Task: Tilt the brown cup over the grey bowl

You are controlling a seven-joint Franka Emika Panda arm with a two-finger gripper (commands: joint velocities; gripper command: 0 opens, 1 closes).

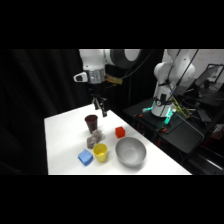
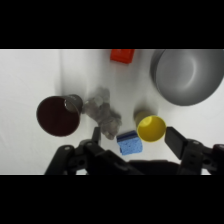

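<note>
I will next grab the brown cup by its rim (image 1: 91, 117) to tilt the brown cup over the grey bowl (image 1: 131, 151).
The brown cup (image 1: 91, 122) stands upright on the white table, behind the other small items; in the wrist view the brown cup (image 2: 56, 115) shows its dark opening at the left. The grey bowl (image 1: 131, 151) sits at the front right of the table, and the grey bowl (image 2: 187, 75) fills the wrist view's upper right. My gripper (image 1: 100, 107) hangs above the table, just above and to the right of the brown cup. In the wrist view my gripper (image 2: 135, 140) is open, its fingers wide apart with nothing held between them.
A yellow cup (image 1: 100, 152) stands beside the bowl, with a blue block (image 1: 86, 158) to its left and a crumpled grey object (image 1: 94, 139) behind it. A red block (image 1: 120, 132) lies behind the bowl. Dark equipment stands beyond the table's right edge.
</note>
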